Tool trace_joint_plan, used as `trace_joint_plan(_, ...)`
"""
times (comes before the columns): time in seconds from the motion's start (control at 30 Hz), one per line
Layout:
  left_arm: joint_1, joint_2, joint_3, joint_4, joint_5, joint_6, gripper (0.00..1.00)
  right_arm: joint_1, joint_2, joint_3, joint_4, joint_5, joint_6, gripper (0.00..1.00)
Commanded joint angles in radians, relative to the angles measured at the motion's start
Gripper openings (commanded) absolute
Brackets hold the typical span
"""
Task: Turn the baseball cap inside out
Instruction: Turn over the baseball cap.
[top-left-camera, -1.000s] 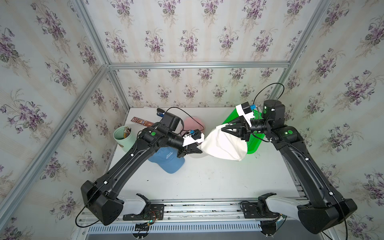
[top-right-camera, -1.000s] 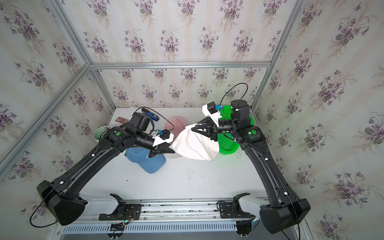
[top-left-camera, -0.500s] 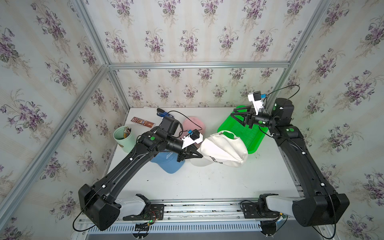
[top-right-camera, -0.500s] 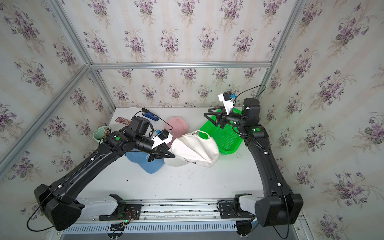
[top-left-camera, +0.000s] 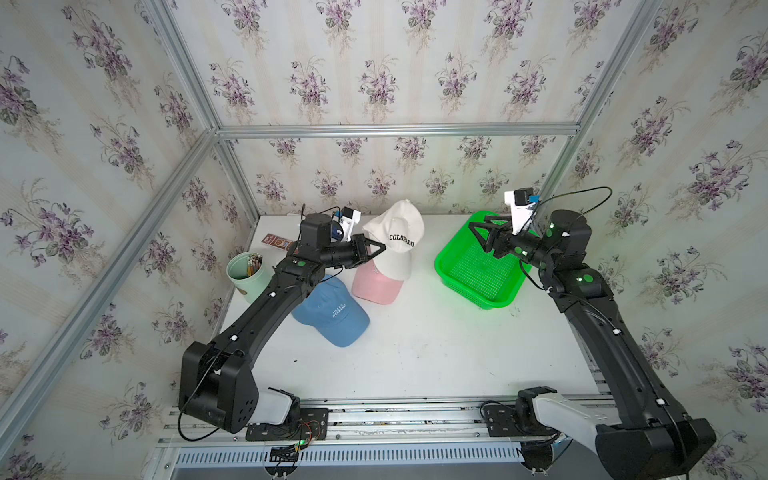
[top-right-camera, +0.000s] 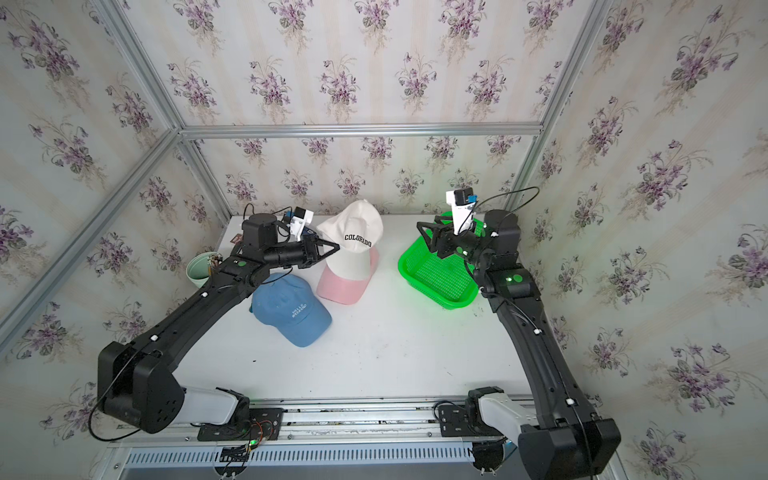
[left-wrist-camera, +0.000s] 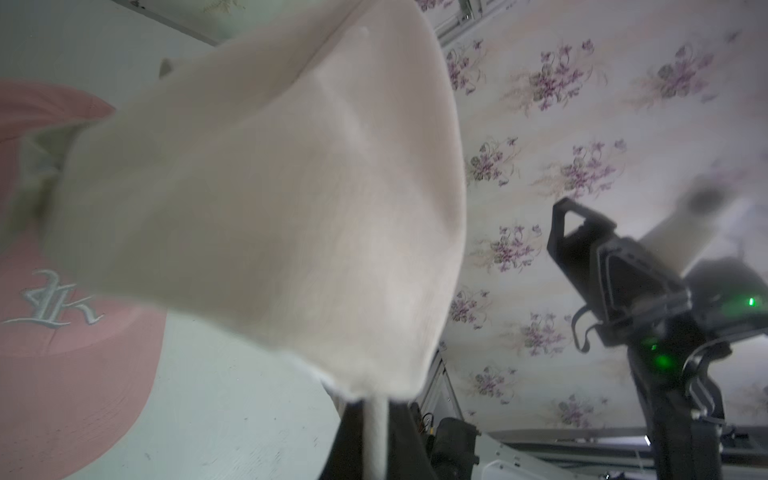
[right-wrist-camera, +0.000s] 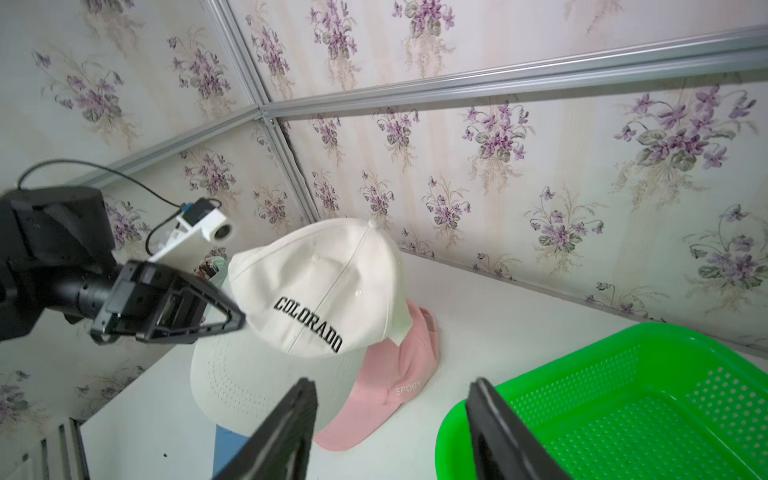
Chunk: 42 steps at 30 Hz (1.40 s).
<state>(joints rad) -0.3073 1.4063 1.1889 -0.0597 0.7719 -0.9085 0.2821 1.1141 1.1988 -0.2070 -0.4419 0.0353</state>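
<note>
The white baseball cap (top-left-camera: 397, 232) needs to be grabbed by its drooping visor with my right gripper next. My left gripper can then let go of the cap while my right gripper keeps hold of it.
The white baseball cap (top-left-camera: 397, 232) (top-right-camera: 353, 232) with black COLORADO lettering hangs above the back of the table, crown up and lettering outward. Its brim droops onto a pink cap (top-left-camera: 374, 286). My left gripper (top-left-camera: 380, 248) (top-right-camera: 334, 248) is shut on the cap's edge at the side of the crown. In the left wrist view the white fabric (left-wrist-camera: 270, 187) fills the upper middle of the frame, and a strip of it runs down between the fingers. My right gripper (top-left-camera: 478, 237) (right-wrist-camera: 392, 386) stands open and holds nothing, over the back-left part of the green basket (top-left-camera: 482, 274), well apart from the cap (right-wrist-camera: 324, 282).
A blue cap (top-left-camera: 332, 311) (top-right-camera: 291, 311) lies under my left forearm. The pink cap (right-wrist-camera: 399, 374) lies between it and the green basket (right-wrist-camera: 623, 395). A mint cup of pencils (top-left-camera: 243, 270) and a small packet (top-left-camera: 274, 240) sit at the back left.
My right gripper let go of the white cap, opened and drew back over the basket. My left gripper carried the cap left and toward the back, and its lettered outside now shows.
</note>
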Motion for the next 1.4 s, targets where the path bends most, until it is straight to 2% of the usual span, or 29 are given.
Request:
trace_joint_plan(0.0, -0.002, -0.026, -0.003, 0.026, -0.186, -0.345, 0.00, 0.186, -0.009, -0.010, -0.048, 0.285, -0.145, 0.62)
trace_joint_plan(0.07, -0.014, -0.043, 0.019, -0.043, -0.270, -0.440, 0.00, 0.316, -0.019, -0.043, -0.015, 0.379, -0.187, 0.62)
trace_joint_plan(0.17, -0.066, -0.053, 0.090, -0.154, -0.394, -0.491, 0.00, 0.471, -0.039, -0.105, 0.074, 0.510, -0.259, 0.64)
trace_joint_plan(0.33, -0.114, -0.048, 0.147, -0.200, -0.498, -0.551, 0.00, 0.649, -0.006, -0.130, 0.173, 0.688, -0.367, 0.64)
trace_joint_plan(0.5, -0.132, -0.063, 0.158, -0.232, -0.531, -0.553, 0.00, 0.681, 0.050, -0.134, 0.244, 0.813, -0.401, 0.66)
trace_joint_plan(1.0, -0.188, -0.072, 0.167, -0.228, -0.504, -0.559, 0.00, 0.673, 0.207, -0.119, 0.359, 0.828, -0.459, 0.66)
trace_joint_plan(1.1, -0.200, -0.073, 0.161, -0.226, -0.471, -0.556, 0.00, 0.656, 0.223, -0.106, 0.374, 0.808, -0.460, 0.58)
trace_joint_plan(1.23, -0.208, -0.080, 0.139, -0.210, -0.432, -0.562, 0.00, 0.617, 0.237, -0.063, 0.327, 0.756, -0.440, 0.17)
trace_joint_plan(1.33, -0.208, -0.085, 0.120, -0.182, -0.419, -0.569, 0.00, 0.600, 0.220, -0.055, 0.293, 0.685, -0.428, 0.00)
trace_joint_plan(1.37, -0.208, -0.084, 0.117, -0.171, -0.398, -0.563, 0.00, 0.599, 0.215, -0.051, 0.275, 0.671, -0.427, 0.00)
